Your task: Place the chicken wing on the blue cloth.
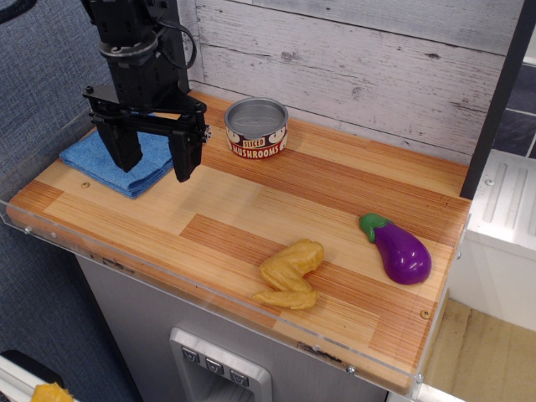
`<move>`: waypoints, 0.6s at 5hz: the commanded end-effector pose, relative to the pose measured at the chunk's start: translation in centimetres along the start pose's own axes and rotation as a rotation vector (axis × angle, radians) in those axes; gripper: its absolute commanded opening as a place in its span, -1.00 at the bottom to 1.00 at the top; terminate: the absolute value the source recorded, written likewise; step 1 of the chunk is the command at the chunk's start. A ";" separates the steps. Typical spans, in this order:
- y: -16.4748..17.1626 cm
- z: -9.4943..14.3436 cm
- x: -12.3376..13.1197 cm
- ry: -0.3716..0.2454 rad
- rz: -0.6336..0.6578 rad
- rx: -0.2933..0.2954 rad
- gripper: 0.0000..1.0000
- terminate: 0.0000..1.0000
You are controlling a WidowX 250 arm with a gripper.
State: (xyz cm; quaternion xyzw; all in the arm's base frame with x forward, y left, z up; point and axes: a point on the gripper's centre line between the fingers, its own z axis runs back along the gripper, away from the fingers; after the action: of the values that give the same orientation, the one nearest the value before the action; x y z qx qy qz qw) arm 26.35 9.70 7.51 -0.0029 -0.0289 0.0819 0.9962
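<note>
My gripper is going to place the chicken wing on the blue cloth [111,164], so it needs to grab the wing by its thick rounded end [307,253].
The golden-yellow chicken wing [290,275] lies on the wooden table near its front edge, right of centre. The folded blue cloth [111,164] lies at the table's left end, partly hidden by the arm. My black gripper [157,159] hangs above the cloth's right part, far left of the wing. Its two fingers [186,154] are spread apart and hold nothing.
A can of sliced mushrooms [256,127] stands at the back, just right of the gripper. A purple eggplant [399,249] lies at the right end. A white plank wall rises behind the wooden table [226,209]. A clear plastic lip runs along the front edge.
</note>
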 end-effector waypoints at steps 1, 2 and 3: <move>0.0 0.0 0.0 0.000 0.000 0.000 1.00 -1.00; -2.0 0.1 0.7 0.008 -0.072 0.006 1.00 -1.00; -4.5 0.2 0.6 -0.010 -0.176 0.039 1.00 -1.00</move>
State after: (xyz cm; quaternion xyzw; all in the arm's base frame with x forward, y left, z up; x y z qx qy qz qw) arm 27.47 5.07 6.67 0.0143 -0.0108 -0.0094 0.9998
